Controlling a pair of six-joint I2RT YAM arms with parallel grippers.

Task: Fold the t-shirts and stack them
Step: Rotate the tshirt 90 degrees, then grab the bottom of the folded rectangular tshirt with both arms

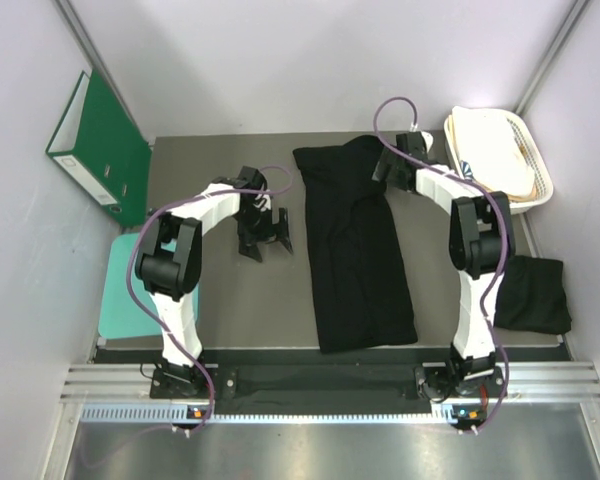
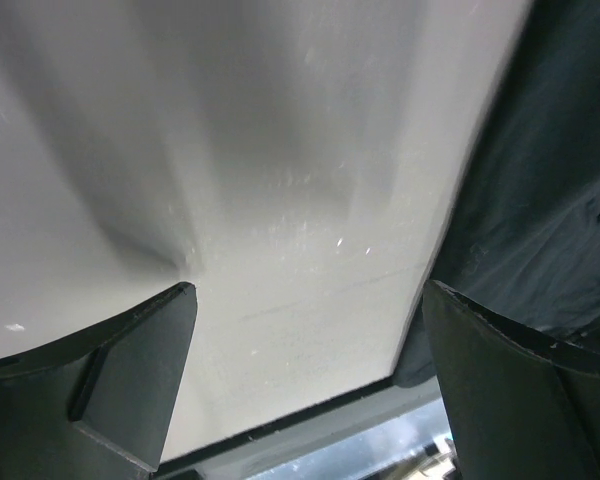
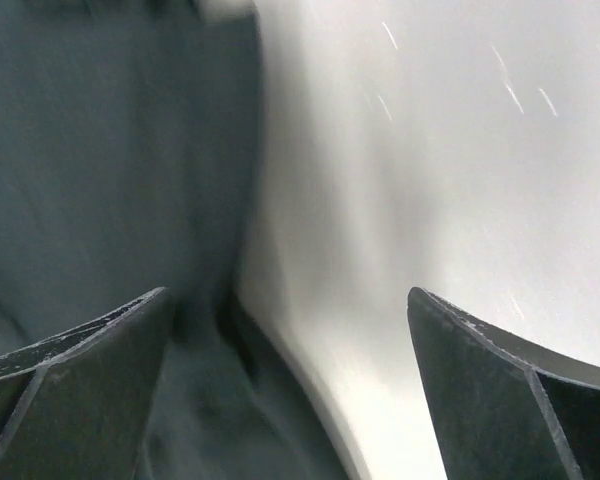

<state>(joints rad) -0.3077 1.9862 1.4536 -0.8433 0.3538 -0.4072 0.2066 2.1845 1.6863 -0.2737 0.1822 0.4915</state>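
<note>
The black t-shirt should next be grabbed by the right gripper at the corner of its bottom end point(image 1: 411, 340), nearest the folded t-shirt, so that the bottom end can be folded up over the rest of it.
A black t-shirt point(image 1: 355, 250), folded into a long strip, lies down the middle of the table point(image 1: 230, 300). My right gripper point(image 1: 385, 166) hovers at its far right corner. In the right wrist view the gripper point(image 3: 288, 295) is open, with the shirt's edge point(image 3: 110, 150) under its left finger and nothing gripped. A second t-shirt point(image 1: 532, 293) lies folded small at the right edge. My left gripper point(image 1: 265, 240) is open over bare table, left of the long shirt. In the left wrist view the gripper point(image 2: 308, 290) holds nothing and the shirt point(image 2: 550, 200) shows at the right.
A white plastic basket point(image 1: 505, 150) with cream cloth stands at the back right corner. A green binder point(image 1: 95, 145) leans against the left wall. A teal mat point(image 1: 125, 295) lies at the table's left edge. Grey walls close in on both sides.
</note>
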